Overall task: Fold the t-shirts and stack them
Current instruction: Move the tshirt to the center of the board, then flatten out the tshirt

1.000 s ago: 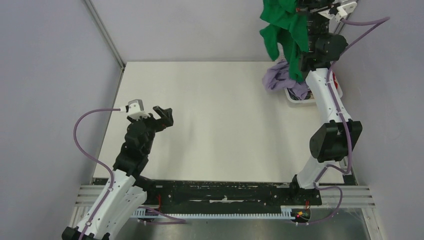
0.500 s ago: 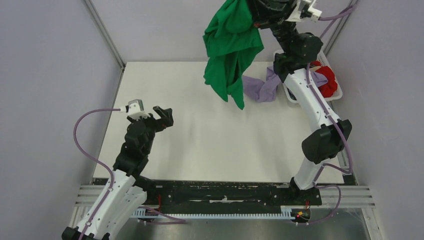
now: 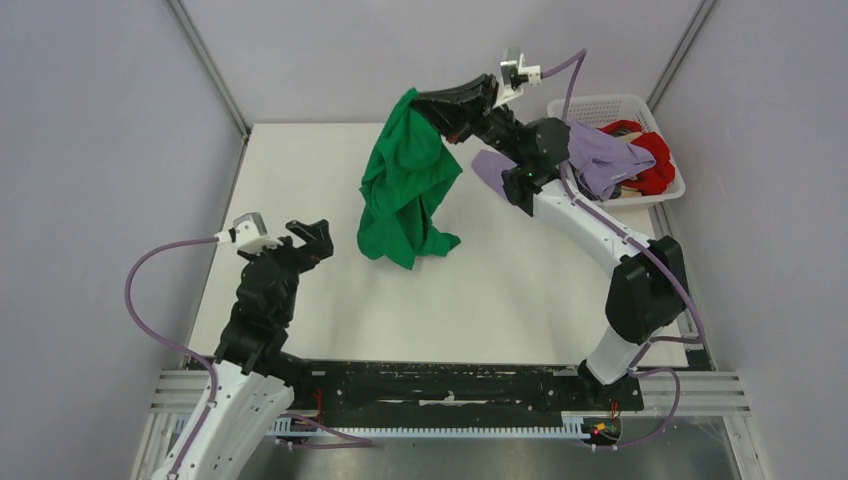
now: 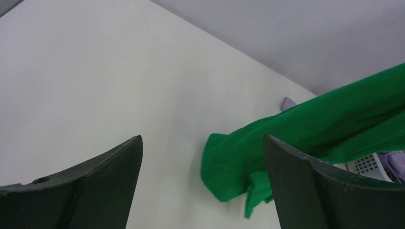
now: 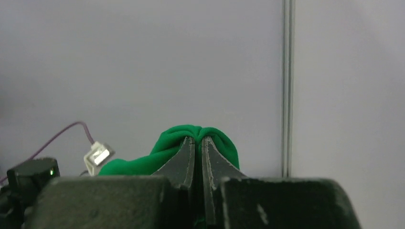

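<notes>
Next, my left gripper pinches the bright green t-shirt by its loose lower end. Then both grippers stretch the t-shirt for folding.
My right gripper is shut on the bright green t-shirt and holds it up over the far middle of the table; its lower end rests bunched on the tabletop. The right wrist view shows green cloth pinched between the closed fingers. The pale lavender t-shirt hangs over the basket's left rim onto the table. The red t-shirt lies in the basket. My left gripper is open and empty, left of the green shirt, which its wrist view shows ahead.
The white lattice basket stands at the table's far right corner. Grey walls close in the table on the left, back and right. The right arm stretches diagonally across the right half of the table.
My right gripper has swung left and down with the green t-shirt, from above the basket to the far middle of the table; its lower end now touches the table. The left arm shifted slightly.
</notes>
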### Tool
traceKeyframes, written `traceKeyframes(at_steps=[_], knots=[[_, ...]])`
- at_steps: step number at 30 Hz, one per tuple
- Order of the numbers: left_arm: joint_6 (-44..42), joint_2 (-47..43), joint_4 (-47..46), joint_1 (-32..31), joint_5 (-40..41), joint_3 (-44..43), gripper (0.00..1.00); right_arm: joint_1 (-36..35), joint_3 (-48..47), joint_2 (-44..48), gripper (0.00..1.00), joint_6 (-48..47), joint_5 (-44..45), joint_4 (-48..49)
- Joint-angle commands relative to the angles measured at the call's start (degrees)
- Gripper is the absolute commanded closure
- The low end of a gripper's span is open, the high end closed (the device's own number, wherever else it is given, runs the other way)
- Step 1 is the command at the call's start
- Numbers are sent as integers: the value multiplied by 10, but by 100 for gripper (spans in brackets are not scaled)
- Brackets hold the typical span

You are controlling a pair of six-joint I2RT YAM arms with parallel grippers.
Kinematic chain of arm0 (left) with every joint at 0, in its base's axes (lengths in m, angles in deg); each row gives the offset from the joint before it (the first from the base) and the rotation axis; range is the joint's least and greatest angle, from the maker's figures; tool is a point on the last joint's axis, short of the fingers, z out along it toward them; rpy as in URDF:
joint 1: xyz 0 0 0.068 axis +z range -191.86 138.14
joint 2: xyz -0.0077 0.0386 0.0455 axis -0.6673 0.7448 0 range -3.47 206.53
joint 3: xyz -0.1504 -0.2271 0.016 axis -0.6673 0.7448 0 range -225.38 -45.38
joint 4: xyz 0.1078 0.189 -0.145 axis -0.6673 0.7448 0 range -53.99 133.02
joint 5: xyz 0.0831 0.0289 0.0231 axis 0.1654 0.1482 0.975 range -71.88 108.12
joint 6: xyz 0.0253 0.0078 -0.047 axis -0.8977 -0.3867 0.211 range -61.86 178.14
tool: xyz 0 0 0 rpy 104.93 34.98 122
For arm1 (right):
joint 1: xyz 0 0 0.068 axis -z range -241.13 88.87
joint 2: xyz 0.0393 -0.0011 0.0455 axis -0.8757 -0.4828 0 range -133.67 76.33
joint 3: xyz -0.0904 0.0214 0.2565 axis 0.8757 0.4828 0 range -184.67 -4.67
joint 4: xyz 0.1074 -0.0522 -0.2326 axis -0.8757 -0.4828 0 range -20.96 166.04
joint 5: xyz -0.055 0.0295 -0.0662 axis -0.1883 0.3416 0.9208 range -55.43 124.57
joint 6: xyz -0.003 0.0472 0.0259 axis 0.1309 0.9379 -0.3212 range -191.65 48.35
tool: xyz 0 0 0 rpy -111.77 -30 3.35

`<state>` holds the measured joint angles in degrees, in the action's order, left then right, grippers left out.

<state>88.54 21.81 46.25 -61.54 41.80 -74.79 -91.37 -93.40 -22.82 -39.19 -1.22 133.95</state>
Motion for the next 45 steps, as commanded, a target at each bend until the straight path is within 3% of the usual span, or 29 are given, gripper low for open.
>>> traceKeyframes(at_steps=[1,6,9,11,13,14,15,21,30,35,41,45], knots=[[45,3,8,2,-5,5,0,25,190,82,100,17,18,33],[61,43,-23,2,-102,23,0,79,450,189,91,-68,123,-17],[83,71,-44,3,-152,44,0,83,549,243,86,-194,310,-126],[84,94,-77,2,-206,60,0,84,573,271,77,-244,449,-207],[85,125,-89,2,-252,69,0,85,586,290,40,-267,540,-258],[87,141,-91,2,-267,73,0,85,592,300,8,-267,573,-277],[91,159,-97,2,-285,76,0,85,599,309,2,-269,589,-286],[81,224,-182,0,-419,109,0,85,630,363,2,-249,573,-331],[70,327,-263,0,-383,127,0,85,702,423,2,-221,414,-290],[83,401,-342,0,-404,125,1,85,705,413,2,-213,400,-286],[91,480,-403,-7,-412,112,18,85,705,407,2,-211,407,-288],[102,524,-422,-13,-418,104,35,85,709,410,2,-215,422,-288]])
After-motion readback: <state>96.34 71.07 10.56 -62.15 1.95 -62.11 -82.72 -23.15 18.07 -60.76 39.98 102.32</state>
